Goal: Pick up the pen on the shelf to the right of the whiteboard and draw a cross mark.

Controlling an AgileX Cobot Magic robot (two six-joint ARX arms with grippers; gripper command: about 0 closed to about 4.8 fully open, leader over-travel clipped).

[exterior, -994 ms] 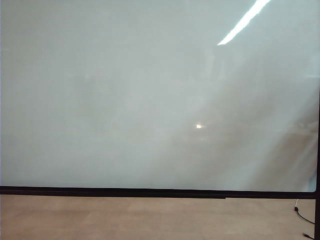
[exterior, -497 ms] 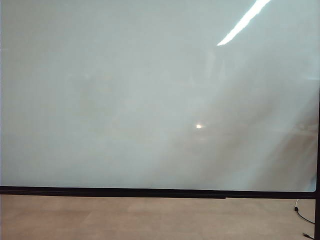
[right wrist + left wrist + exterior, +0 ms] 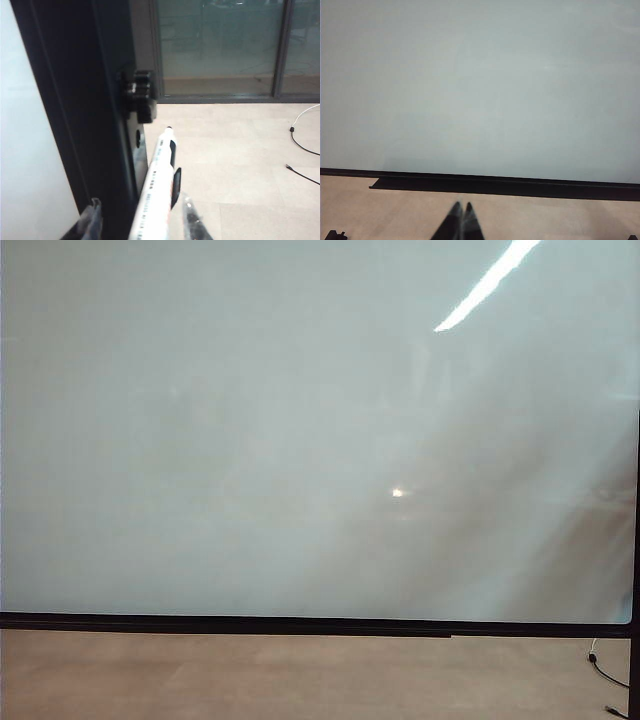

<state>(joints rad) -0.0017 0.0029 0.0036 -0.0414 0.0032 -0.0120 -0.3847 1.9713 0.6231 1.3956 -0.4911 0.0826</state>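
The pen's writing tip (image 3: 169, 130) has to stay free to draw a cross mark, so my right gripper should hold the pen by its printed body (image 3: 151, 215) next.
The whiteboard (image 3: 300, 440) fills the exterior view, blank, with a thin black frame (image 3: 300, 624) along its lower edge; no gripper and no cross mark show there. In the right wrist view the white pen (image 3: 157, 185), with small dark print, lies along the board's black side frame (image 3: 85, 115), beside a black clip (image 3: 175, 186). My right gripper (image 3: 139, 201) stands open around the pen: one finger is close beside it, the other well apart from it. My left gripper (image 3: 462, 204) is shut and empty, pointing at the whiteboard (image 3: 480, 85) over the floor.
A black knob (image 3: 140, 95) juts from the side frame just beyond the pen's far end. Black and white cables (image 3: 300, 145) lie on the beige floor, also seen as a cable (image 3: 605, 675) in the exterior view. Glass doors (image 3: 220, 45) stand behind.
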